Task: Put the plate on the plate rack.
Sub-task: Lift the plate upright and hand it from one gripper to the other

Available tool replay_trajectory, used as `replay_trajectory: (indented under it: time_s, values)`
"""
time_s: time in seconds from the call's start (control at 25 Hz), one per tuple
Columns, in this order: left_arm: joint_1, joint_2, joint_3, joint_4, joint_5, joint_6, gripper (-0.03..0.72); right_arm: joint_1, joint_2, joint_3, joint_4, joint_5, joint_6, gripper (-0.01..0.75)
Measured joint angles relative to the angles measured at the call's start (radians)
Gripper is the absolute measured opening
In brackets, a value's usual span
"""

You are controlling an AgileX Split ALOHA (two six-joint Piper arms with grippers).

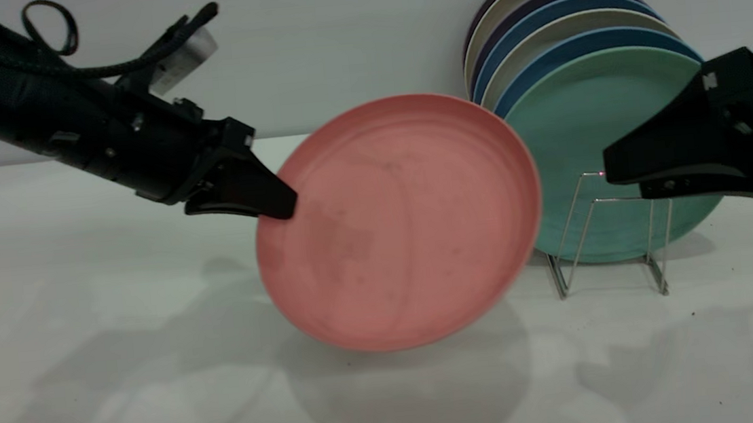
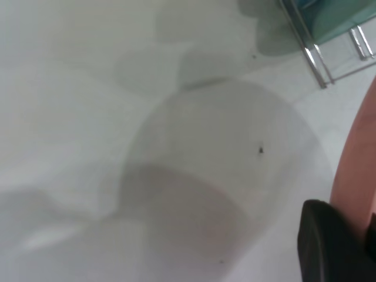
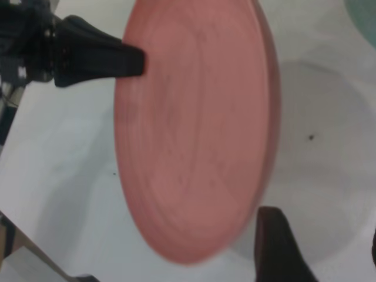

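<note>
The right gripper grabs the salmon-pink plate by its free rim (image 1: 535, 189) next, to put the salmon-pink plate on the plate rack.
The salmon-pink plate (image 1: 405, 229) is held up on edge, tilted, left of the wire rack (image 1: 607, 232), and it casts a round shadow on the table below. My left gripper (image 1: 280, 203) is shut on its left rim. In the left wrist view one dark finger (image 2: 323, 241) lies against the pink rim (image 2: 355, 170). My right gripper (image 1: 618, 173) hovers open in front of the wire rack and holds nothing. The right wrist view shows the plate's face (image 3: 194, 129) ahead of that gripper (image 3: 323, 235), with the left gripper (image 3: 132, 59) on the far rim.
A teal-green plate (image 1: 586, 118) stands in the rack behind the front loop. Several blue, beige and dark plates (image 1: 536, 13) stand behind it towards the wall. The rack's base rails (image 2: 317, 61) show in the left wrist view. The white table (image 1: 124, 370) stretches to the left and front.
</note>
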Motion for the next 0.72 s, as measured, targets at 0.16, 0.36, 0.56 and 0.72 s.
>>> replay_trajectory:
  time_s: [0.16, 0.36, 0.56, 0.72]
  values:
    - [-0.047, -0.002, -0.003, -0.008, 0.0, -0.003, 0.015, 0.0, 0.028, -0.035, 0.003, 0.017, 0.003, 0.407]
    - [-0.096, -0.002, -0.019, -0.039, 0.006, -0.003, 0.015, 0.0, 0.036, -0.043, 0.003, 0.018, 0.014, 0.407]
    - [-0.141, -0.004, -0.044, -0.069, 0.027, 0.001, 0.015, 0.0, 0.047, -0.044, 0.003, 0.019, 0.024, 0.4]
    - [-0.181, -0.004, -0.074, -0.087, 0.088, 0.041, 0.015, 0.0, 0.053, -0.044, 0.003, 0.028, 0.037, 0.316]
